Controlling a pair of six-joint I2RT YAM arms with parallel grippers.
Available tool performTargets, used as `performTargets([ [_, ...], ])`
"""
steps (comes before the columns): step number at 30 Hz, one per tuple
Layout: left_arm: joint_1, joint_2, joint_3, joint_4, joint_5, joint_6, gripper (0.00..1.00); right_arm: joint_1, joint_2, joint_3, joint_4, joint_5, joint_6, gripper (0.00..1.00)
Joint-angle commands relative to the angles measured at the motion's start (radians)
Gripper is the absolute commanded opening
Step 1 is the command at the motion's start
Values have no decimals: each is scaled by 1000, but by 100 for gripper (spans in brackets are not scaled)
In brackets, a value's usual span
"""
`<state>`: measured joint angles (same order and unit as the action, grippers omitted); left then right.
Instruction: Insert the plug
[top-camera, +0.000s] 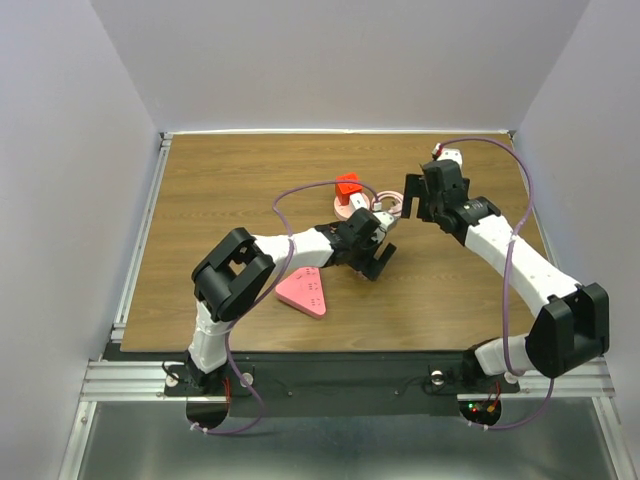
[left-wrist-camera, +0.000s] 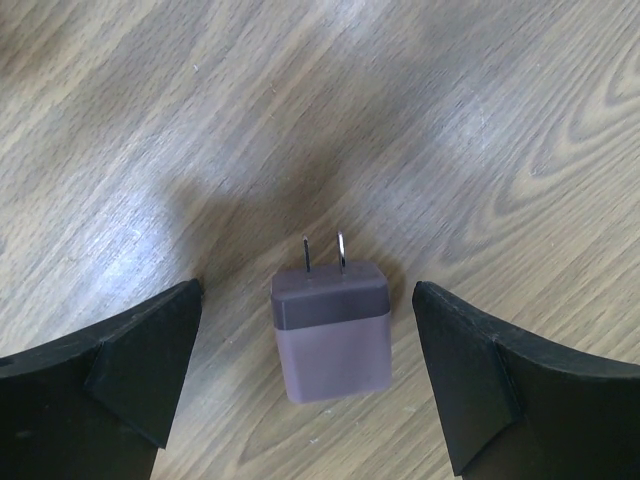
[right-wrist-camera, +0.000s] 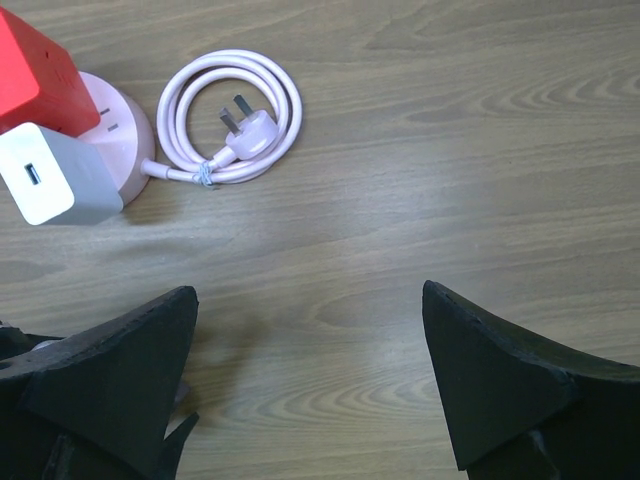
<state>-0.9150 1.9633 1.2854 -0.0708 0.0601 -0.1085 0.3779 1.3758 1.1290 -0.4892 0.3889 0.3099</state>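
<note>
My left gripper's fingers are level with the pronged end between them, so it is time to close on the dark pronged end of the mauve plug adapter.
A mauve plug adapter (left-wrist-camera: 332, 345) with two metal prongs lies flat on the wooden table, prongs pointing away from the camera. My left gripper (left-wrist-camera: 307, 300) is open and straddles it, with a gap on both sides; in the top view the left gripper (top-camera: 375, 260) hides the plug. The round pink socket hub (right-wrist-camera: 125, 130) carries a red cube plug (right-wrist-camera: 30, 75) and a white charger (right-wrist-camera: 55, 175); the hub also shows in the top view (top-camera: 345, 207). My right gripper (right-wrist-camera: 309, 292) is open and empty over bare table, to the right of the hub (top-camera: 412, 198).
The hub's pink cable (right-wrist-camera: 235, 125) lies coiled beside it, tied, with its own plug in the middle. A pink triangular piece (top-camera: 303, 290) lies near the left arm's forearm. Grey walls enclose the table on three sides.
</note>
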Motion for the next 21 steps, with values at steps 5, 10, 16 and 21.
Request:
performTargets([
  [5,-5,26,46,11,35,-13,81,-16,-46,-11,40,27,5,98],
  [10,-7,42,49,12,50,-14,43,-27,-61,-14,40,37,9,98],
  [16,-2,17,38,11,52,-28,0,-30,-110,-9,38,67,14,98],
  [21,72,-102,55,43,104,-129,0,-28,-194,-14,75,32,3,94],
])
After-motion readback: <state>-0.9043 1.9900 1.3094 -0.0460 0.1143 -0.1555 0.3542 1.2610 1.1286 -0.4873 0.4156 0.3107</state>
